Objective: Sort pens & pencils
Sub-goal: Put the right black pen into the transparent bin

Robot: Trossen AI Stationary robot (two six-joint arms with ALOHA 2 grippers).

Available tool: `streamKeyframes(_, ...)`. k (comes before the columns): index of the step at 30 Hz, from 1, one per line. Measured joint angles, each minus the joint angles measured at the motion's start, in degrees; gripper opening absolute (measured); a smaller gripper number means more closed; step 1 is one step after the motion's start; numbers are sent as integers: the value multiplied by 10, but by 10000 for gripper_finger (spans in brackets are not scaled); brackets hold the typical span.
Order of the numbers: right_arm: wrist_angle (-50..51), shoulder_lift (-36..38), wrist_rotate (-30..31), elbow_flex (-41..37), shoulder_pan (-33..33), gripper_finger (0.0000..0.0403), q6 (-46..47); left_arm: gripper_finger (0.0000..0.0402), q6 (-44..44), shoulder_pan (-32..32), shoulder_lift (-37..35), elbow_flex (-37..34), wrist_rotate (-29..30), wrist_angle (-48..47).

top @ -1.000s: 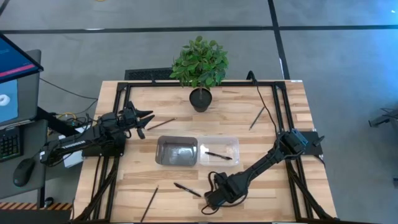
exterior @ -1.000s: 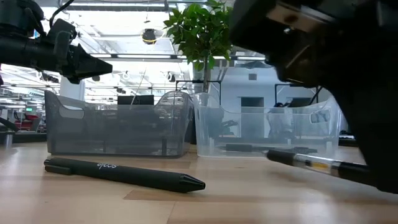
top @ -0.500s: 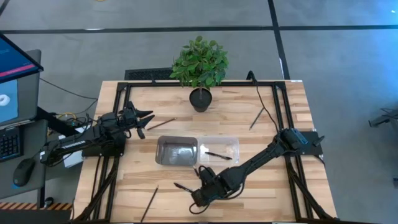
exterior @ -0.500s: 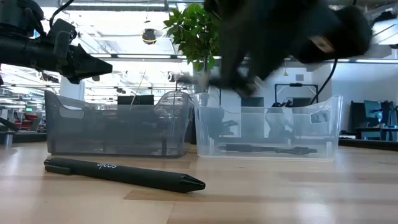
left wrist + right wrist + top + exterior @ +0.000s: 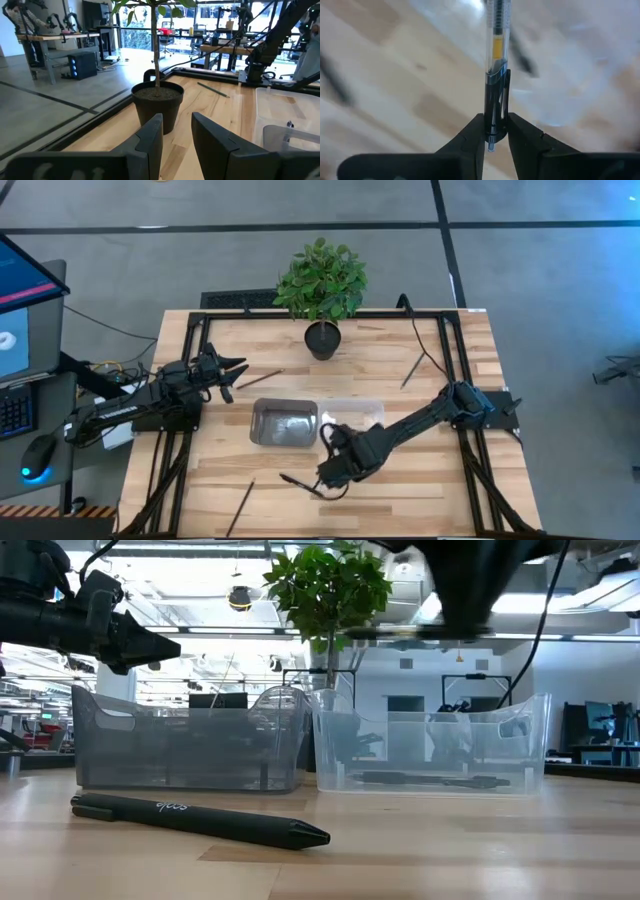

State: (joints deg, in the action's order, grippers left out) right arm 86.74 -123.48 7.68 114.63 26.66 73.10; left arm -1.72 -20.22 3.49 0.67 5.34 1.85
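Note:
The pen is over wood in the right wrist view, so I need to move it about 8 cm across, over the clear bin, and lower it about 5 cm before opening my right gripper.
My right gripper [image 5: 333,470] hangs above the table just near of the clear bin [image 5: 368,412], shut on a clear-barrelled pen [image 5: 496,30] with a yellow insert. A black pen [image 5: 300,483] lies flat on the table below and left of it, also visible in the low view [image 5: 200,820]. Another pen [image 5: 420,779] lies in the clear bin. Thin pencils lie flat near the left gripper [image 5: 258,378], near the front edge [image 5: 240,505] and at far right [image 5: 415,370]. My left gripper [image 5: 232,373] waits open at the table's left. My right gripper pinches the pen's dark clip end [image 5: 495,117] between its two fingers [image 5: 472,137]. The pen sticks out crosswise to the fingers, about square to them. It is lifted clear of the table, and in the low view it lies about level, above the bins' rims.
A grey bin [image 5: 284,423] stands against the clear bin's left side in mid-table. A potted plant [image 5: 322,290] stands at the far edge, ahead of the left gripper [image 5: 175,130]. A black frame rail [image 5: 450,360] runs around the table's edges.
My right gripper, shut on the pen, has risen from table height to above the bins' rims. It moved from the near edge first leftward, then toward the clear bin. The black pen on the table has stayed put.

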Motion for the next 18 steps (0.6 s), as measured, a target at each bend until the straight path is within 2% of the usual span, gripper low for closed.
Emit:
streamKeyframes(2, 39, 0, 1, 1, -7, 98, -31, 94, 4, 0, 0, 0, 0, 0)
streamKeyframes(10, 33, -5, 59, -7, -49, 98, -215, 94, 23, 0, 0, 0, 1, 1)
streamKeyframes(18, 33, -6, 75, -35, -69, 98, -271, 94, 11, 0, 0, 0, -1, 0)
